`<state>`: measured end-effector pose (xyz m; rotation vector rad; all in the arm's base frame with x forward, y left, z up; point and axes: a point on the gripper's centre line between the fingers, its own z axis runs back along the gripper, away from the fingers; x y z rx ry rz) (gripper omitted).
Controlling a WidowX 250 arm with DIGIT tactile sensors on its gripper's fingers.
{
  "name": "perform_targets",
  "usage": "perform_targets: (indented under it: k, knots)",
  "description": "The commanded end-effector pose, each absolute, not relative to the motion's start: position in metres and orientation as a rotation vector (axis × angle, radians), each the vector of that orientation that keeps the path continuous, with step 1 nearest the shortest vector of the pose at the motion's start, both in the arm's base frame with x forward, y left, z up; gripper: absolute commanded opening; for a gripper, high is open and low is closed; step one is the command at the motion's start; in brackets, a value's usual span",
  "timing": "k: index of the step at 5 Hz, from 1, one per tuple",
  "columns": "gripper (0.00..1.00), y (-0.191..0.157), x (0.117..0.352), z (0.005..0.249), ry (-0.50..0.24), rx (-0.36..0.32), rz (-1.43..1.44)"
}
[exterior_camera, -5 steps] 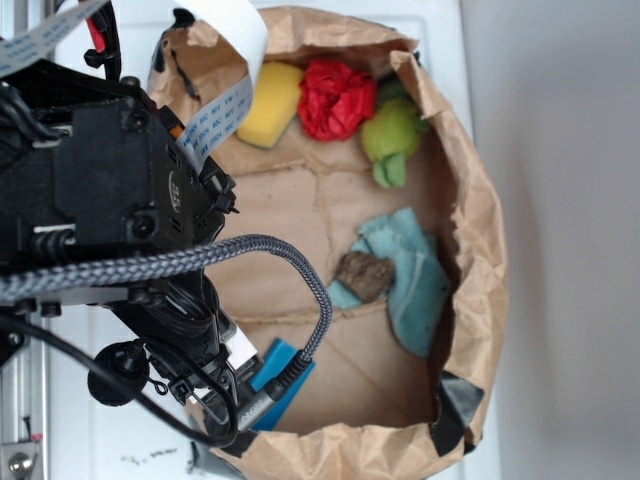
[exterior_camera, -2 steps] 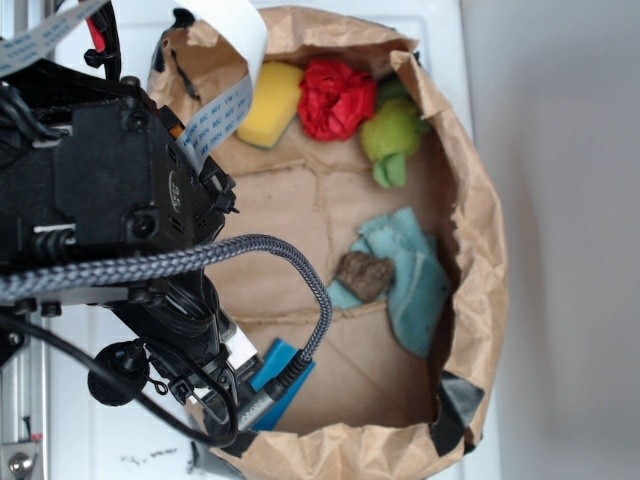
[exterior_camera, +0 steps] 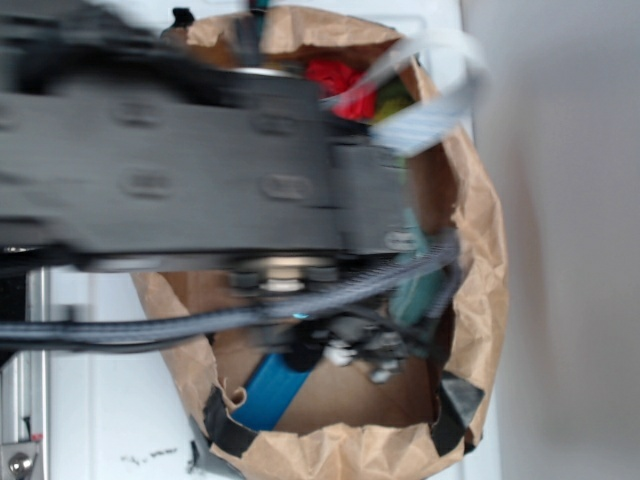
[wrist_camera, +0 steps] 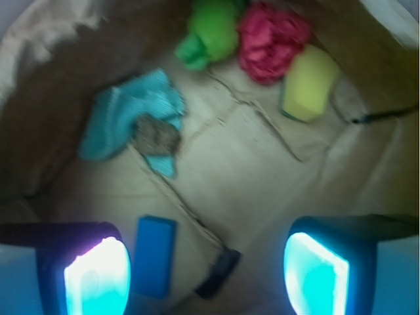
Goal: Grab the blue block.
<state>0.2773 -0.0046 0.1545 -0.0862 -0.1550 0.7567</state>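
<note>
My gripper grabs the two long sides of the blue block [exterior_camera: 272, 390] next, because the block is long one way and narrow across.
The blue block [wrist_camera: 155, 254] lies flat on the brown paper floor, low and left of centre in the wrist view, just right of my left fingertip [wrist_camera: 98, 275]. My gripper [wrist_camera: 207, 279] hangs above the floor, open wide, with nothing between the fingers; the block sits near the left side of the gap. In the exterior view the blue block [exterior_camera: 272, 390] shows at the bag's lower left, partly under my blurred arm [exterior_camera: 200, 170], which stretches across the bag.
The crumpled paper bag wall [exterior_camera: 480, 250] rings everything. Inside are a teal rag [wrist_camera: 128, 121] with a brown lump [wrist_camera: 156, 136] on it, a green toy [wrist_camera: 210, 33], a red crumpled thing [wrist_camera: 270, 41], a yellow sponge [wrist_camera: 308, 82] and a black tape piece [wrist_camera: 218, 272].
My arm has swung fast from the bag's left side to the right across it, now blurred and covering the sponge and rag. The blue block has not moved.
</note>
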Motion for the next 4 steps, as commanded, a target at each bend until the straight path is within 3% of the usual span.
perform_targets:
  k: [1, 2, 4]
  knots:
    - [1.00, 0.000, 0.290, 0.146, -0.245, -0.108, 0.769]
    - [1.00, -0.003, 0.285, 0.127, -0.269, -0.143, 0.762]
    - [1.00, -0.022, 0.280, 0.105, -0.257, -0.137, 0.742]
